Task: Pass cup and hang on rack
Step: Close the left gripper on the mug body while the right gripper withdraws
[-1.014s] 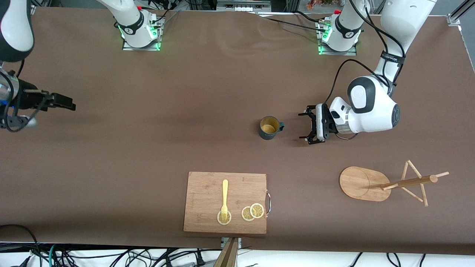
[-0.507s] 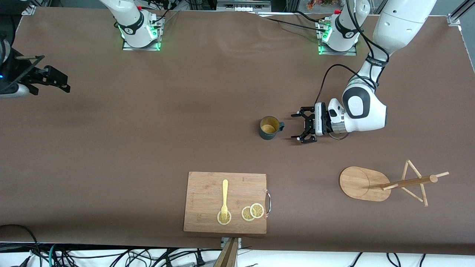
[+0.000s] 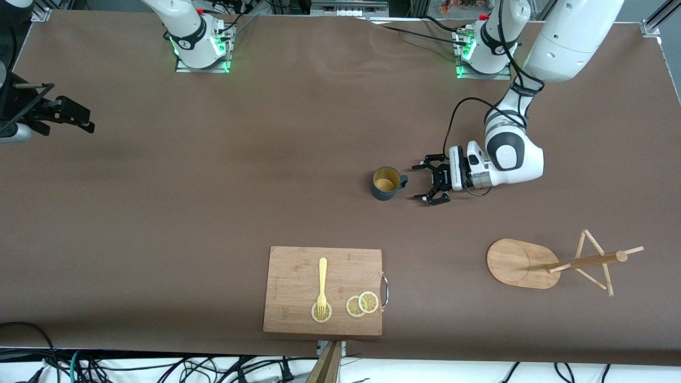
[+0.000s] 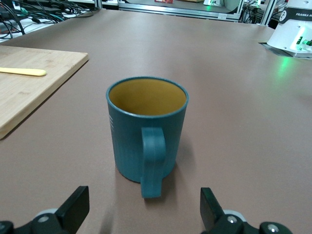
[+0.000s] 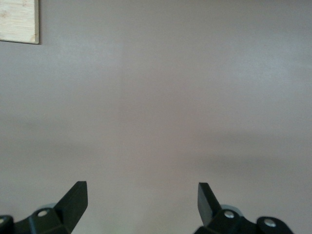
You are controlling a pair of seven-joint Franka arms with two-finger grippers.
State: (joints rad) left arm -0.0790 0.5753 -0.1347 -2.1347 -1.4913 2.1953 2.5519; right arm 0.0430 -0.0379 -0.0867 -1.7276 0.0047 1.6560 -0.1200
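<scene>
The robot's left gripper isn't ready to close yet, because table shows between its fingers and the cup's handle. It will move toward the cup's handle first and then close on it.
The dark teal cup [image 3: 386,183] stands upright on the brown table, its handle pointing at my left gripper [image 3: 421,181]. That gripper is low, open and empty, just short of the handle. In the left wrist view the cup [image 4: 146,129] is centred between the open fingers [image 4: 78,207]. The wooden rack [image 3: 553,260] stands on its oval base toward the left arm's end, nearer the front camera than the cup. My right gripper [image 3: 80,114] is open and empty over the right arm's end of the table; the right wrist view shows its fingers [image 5: 73,200] over bare table.
A rectangular wooden cutting board [image 3: 298,282] lies near the front edge, with a yellow fork [image 3: 322,284] and lemon slices [image 3: 362,304] on it. Its edge shows in the left wrist view [image 4: 29,92].
My left gripper has moved closer to the cup's handle and lower. My right gripper has drawn up and away toward the right arm's end of the table.
</scene>
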